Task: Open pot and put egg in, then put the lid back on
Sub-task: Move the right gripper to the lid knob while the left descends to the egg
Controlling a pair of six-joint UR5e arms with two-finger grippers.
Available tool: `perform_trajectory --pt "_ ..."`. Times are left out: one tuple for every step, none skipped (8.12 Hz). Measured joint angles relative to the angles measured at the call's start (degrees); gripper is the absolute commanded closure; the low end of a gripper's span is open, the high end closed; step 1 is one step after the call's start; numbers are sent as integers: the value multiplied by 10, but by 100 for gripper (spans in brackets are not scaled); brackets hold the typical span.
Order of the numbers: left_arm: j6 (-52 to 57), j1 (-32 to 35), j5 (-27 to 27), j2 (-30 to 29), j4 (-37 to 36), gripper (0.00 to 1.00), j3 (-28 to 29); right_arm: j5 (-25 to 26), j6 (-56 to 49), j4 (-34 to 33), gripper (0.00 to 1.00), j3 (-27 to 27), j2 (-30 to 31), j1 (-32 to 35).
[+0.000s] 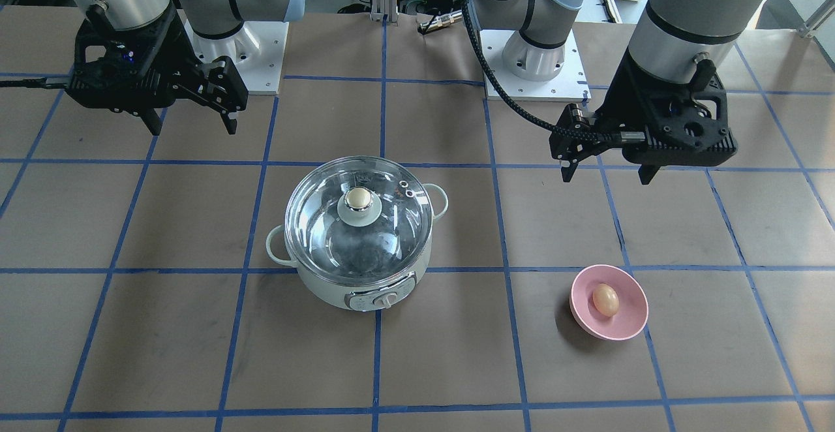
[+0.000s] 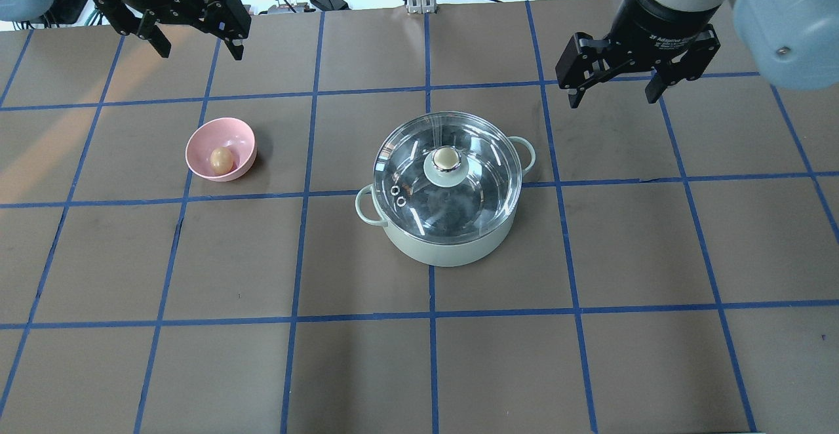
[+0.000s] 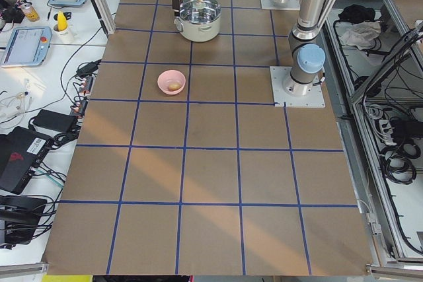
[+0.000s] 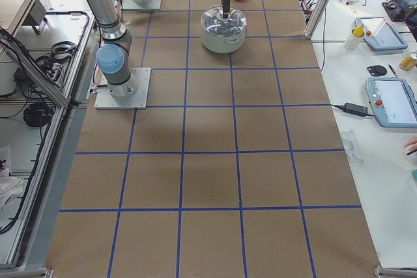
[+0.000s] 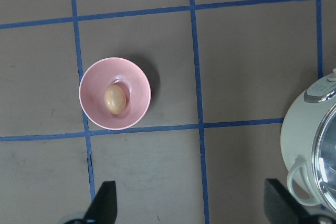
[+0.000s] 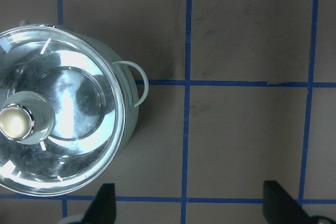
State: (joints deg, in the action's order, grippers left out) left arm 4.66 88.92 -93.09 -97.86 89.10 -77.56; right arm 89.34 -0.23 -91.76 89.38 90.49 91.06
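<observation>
The glass lid is wide and flat across the pot point(image 1: 326, 288), so my right gripper should next take hold of the lid by the narrow knob at its centre point(image 1: 359, 200).
The pot point(image 2: 446, 254) stands mid-table with the glass lid point(image 2: 472, 204) on it, the knob point(image 2: 446, 157) at the lid's centre. The pot point(image 1: 326, 288) and lid point(image 1: 326, 236) also show in the front view. The egg point(image 2: 221, 158) lies in a pink bowl point(image 2: 239, 139) on my left side, also in the left wrist view point(image 5: 115, 99). My left gripper point(image 2: 200, 50) is open and empty, high, behind the bowl. My right gripper point(image 2: 613, 98) is open and empty, high, behind and to the right of the pot. The right wrist view shows the lid point(image 6: 79, 108) at its left.
The table is brown with a blue tape grid point(image 2: 429, 303). The arm bases point(image 1: 535, 60) stand at the robot's side of the table. The pot's control dial point(image 1: 387, 299) faces away from the robot. The pot's edge point(image 5: 296, 140) shows at the left wrist view's right.
</observation>
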Motion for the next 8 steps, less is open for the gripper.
perform_trajectory --pt "0 0 1 2 0 0 0 0 0 0 0 0 0 0" --pt "0 1 2 8 5 0 0 0 0 0 0 0 0 0" --pt "3 0 2 13 14 0 0 -2 2 0 0 1 -1 2" --pt "8 -3 2 15 19 0 0 -4 6 -1 0 0 -3 10" --pt "15 -8 4 11 18 11 1 -4 19 -5 0 -2 -9 30" --pt "24 -17 5 5 16 26 1 -5 42 -15 0 -4 -21 58" --pt "42 -34 5 -6 14 26 1 -5 66 -35 0 -5 -38 88" --pt "61 -57 6 -19 7 26 0 -5 82 -61 0 -5 -58 114"
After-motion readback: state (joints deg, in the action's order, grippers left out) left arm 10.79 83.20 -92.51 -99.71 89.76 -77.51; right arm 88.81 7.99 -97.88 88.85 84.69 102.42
